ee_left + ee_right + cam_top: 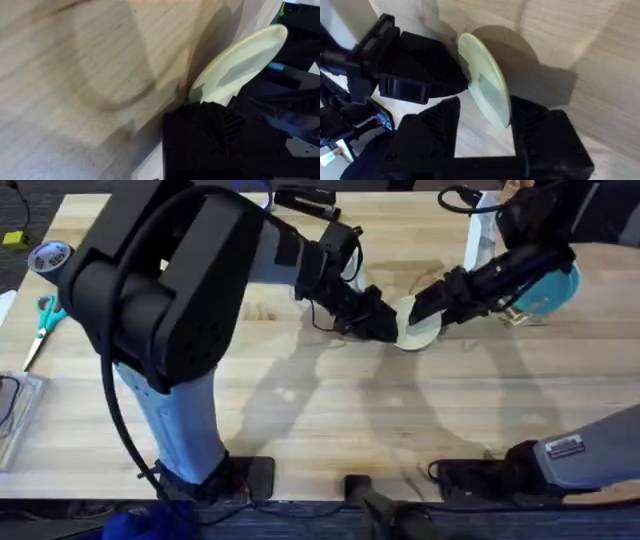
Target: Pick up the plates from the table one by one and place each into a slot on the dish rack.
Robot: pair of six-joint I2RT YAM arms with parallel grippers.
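The right gripper grabs the pale yellow-green plate by its bare rim [506, 116] next, to stand it in a slot of the dish rack.
The pale yellow-green plate [420, 332] [235, 65] [487, 85] stands on edge at the middle of the table [330, 420], tilted. My left gripper [388, 330] comes in from the left, shut on the plate's rim. From the right, my right gripper [420, 308] [487, 107] is open, one finger on each side of the plate's other edge. The teal-blue plate [550, 285] stands at the far right, partly behind the right arm. Bits of the light-wood dish rack [515, 316] show under it.
Teal-handled scissors [43, 315] and a dark blue tape ring [50, 255] lie at the far left, with a clear container [12, 415] at the left edge. The left arm looms large over the left half. Bare planks stretch across the front.
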